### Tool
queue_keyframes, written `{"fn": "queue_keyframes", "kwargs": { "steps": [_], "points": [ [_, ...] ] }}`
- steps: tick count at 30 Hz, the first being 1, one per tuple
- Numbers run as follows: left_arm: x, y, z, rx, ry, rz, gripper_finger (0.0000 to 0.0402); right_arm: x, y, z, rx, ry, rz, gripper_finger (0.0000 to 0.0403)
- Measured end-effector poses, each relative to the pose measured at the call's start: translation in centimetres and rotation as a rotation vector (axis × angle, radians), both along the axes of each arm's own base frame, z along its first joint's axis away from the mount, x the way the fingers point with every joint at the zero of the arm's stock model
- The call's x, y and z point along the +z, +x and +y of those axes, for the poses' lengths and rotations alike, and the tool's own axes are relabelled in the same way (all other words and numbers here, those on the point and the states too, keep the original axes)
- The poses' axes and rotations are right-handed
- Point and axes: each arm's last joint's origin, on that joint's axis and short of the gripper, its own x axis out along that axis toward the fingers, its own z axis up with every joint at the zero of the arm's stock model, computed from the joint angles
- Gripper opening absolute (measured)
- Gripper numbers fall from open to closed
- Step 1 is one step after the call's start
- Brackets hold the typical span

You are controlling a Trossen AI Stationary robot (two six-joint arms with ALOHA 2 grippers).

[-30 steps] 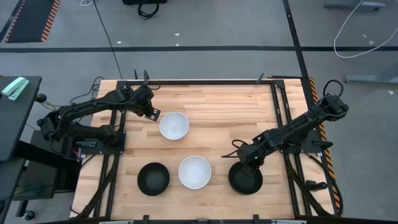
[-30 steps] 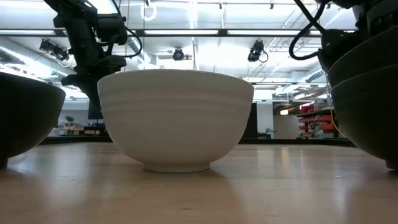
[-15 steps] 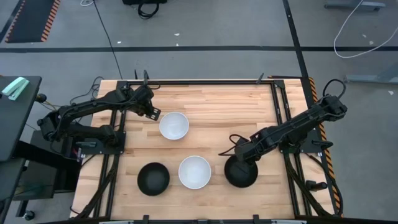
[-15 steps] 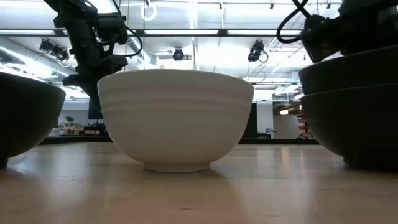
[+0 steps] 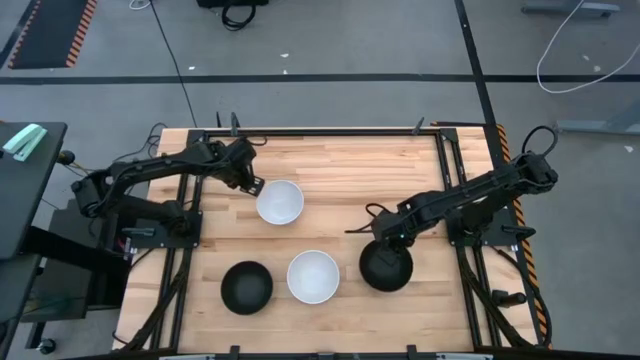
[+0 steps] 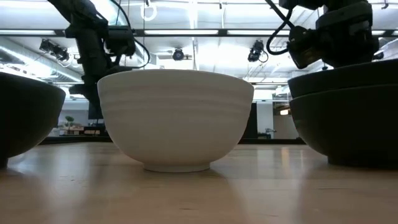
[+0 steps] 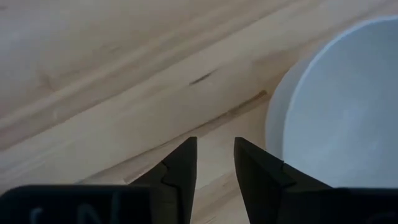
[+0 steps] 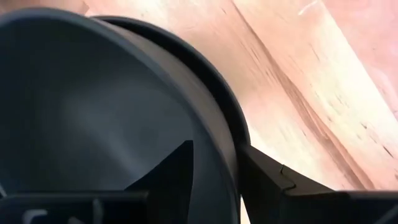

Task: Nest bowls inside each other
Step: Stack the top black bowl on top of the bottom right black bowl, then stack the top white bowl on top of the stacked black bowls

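Observation:
The stack's hollow (image 5: 384,271) (image 8: 99,124) has to stay free to take a white bowl, so the robot's right gripper will next push the nested black bowls from outside with closed fingers.
Two black bowls sit nested as a stack (image 5: 386,268) (image 6: 348,118) on the table's near right. My right gripper (image 5: 392,240) (image 8: 216,149) stands open over the stack's far rim, one finger inside and one outside. A single black bowl (image 5: 246,287) and a white bowl (image 5: 313,276) (image 6: 176,118) rest on their bases near the front edge. A second white bowl (image 5: 279,202) (image 7: 348,106) stands farther back. My left gripper (image 5: 254,186) (image 7: 215,146) hovers open just beside that bowl's far left rim, nothing between its fingers. My right gripper straddles the stack's far rim (image 8: 233,140) from above, slanting down, with one finger (image 8: 171,171) inside the inner bowl and the other (image 8: 264,171) outside the outer one. The stack rests on the table. Whether the fingers touch the rim I cannot tell.
Metal rails (image 5: 455,190) frame the wooden table (image 5: 350,165) on the left, right and far sides. Bare wood lies at the far centre and far right.
My right gripper has gone toward the far edge and a little to the left, and the black stack has slid along with it, closer to the near white bowl. My left gripper has shifted slightly toward the far white bowl.

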Motion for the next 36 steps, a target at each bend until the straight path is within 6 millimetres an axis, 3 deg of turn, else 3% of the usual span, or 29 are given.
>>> {"fn": "queue_keyframes", "kwargs": {
  "steps": [18, 30, 36],
  "points": [
    [-0.4, 1.2, 0.5, -0.033, -0.014, -0.083, 0.0118, 5.1, 0.3, -0.2, 0.062, -0.103, 0.017, 0.0124],
    [1.3, 2.6, 0.5, -0.079, -0.028, -0.181, 0.0112, 5.4, -0.1, -0.2, 0.064, -0.11, 0.054, 0.0124],
    [-0.3, 3.3, 0.8, -0.089, -0.071, -0.053, 0.0106, 5.4, -0.1, -0.3, 0.065, -0.121, 0.049, 0.0124]
  ]
}}
